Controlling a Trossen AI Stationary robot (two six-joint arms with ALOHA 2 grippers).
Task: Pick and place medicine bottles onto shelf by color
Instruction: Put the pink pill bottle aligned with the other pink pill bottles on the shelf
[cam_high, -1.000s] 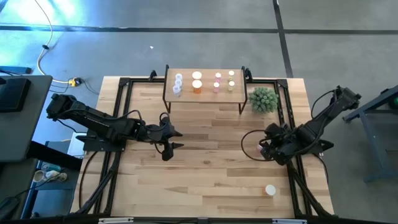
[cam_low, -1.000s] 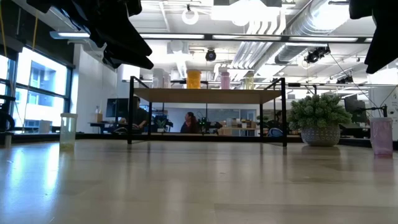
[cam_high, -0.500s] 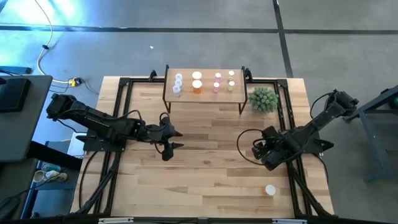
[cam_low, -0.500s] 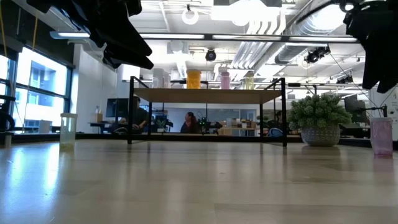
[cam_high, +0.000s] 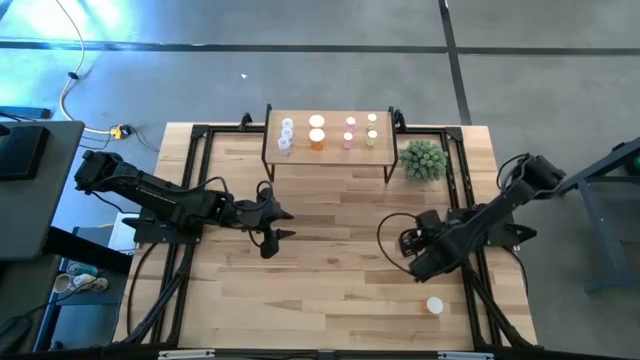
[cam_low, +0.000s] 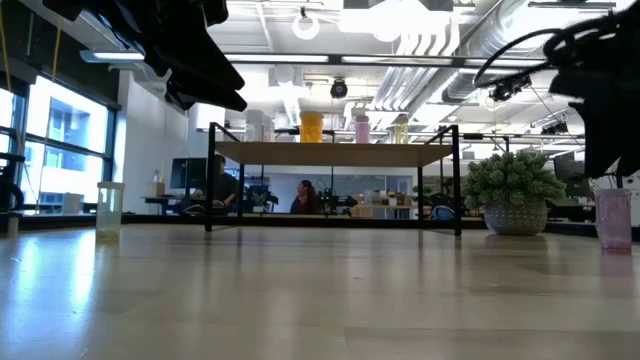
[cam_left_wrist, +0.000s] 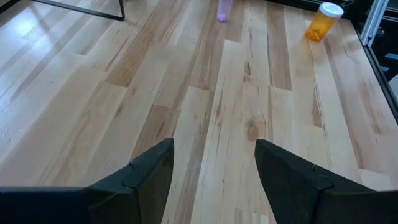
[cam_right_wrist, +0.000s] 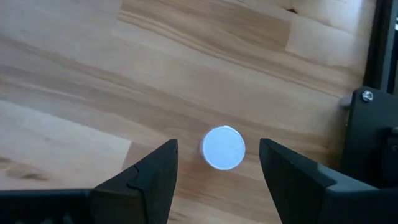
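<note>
My right gripper lowers next before closing on the cap, since its fingers stop above and short of the white cap (cam_right_wrist: 222, 147) and closing now would miss.
The shelf (cam_high: 328, 150) stands at the table's far edge with white, orange, pink and yellow-green bottles (cam_high: 316, 132) on top; it also shows in the low view (cam_low: 335, 153). My right gripper (cam_right_wrist: 217, 147) is open and points down over a standing bottle's white cap (cam_right_wrist: 222, 147), one finger on either side and not touching. In the low view a pink bottle (cam_low: 612, 218) stands under that arm. An orange bottle (cam_high: 435, 306) stands near the front right; it also shows in the left wrist view (cam_left_wrist: 323, 22). My left gripper (cam_high: 272, 228) is open and empty at mid-table.
A green spiky plant (cam_high: 424, 159) in a pot stands right of the shelf. A pale yellow-green bottle (cam_low: 108, 208) stands at the low view's left. Black frame rails (cam_high: 468, 200) run along the table's sides. Bare wood (cam_high: 340, 280) lies between the arms.
My right gripper has gone almost straight down. In the low view it has come lower, over the pink bottle. The bottles have not moved.
</note>
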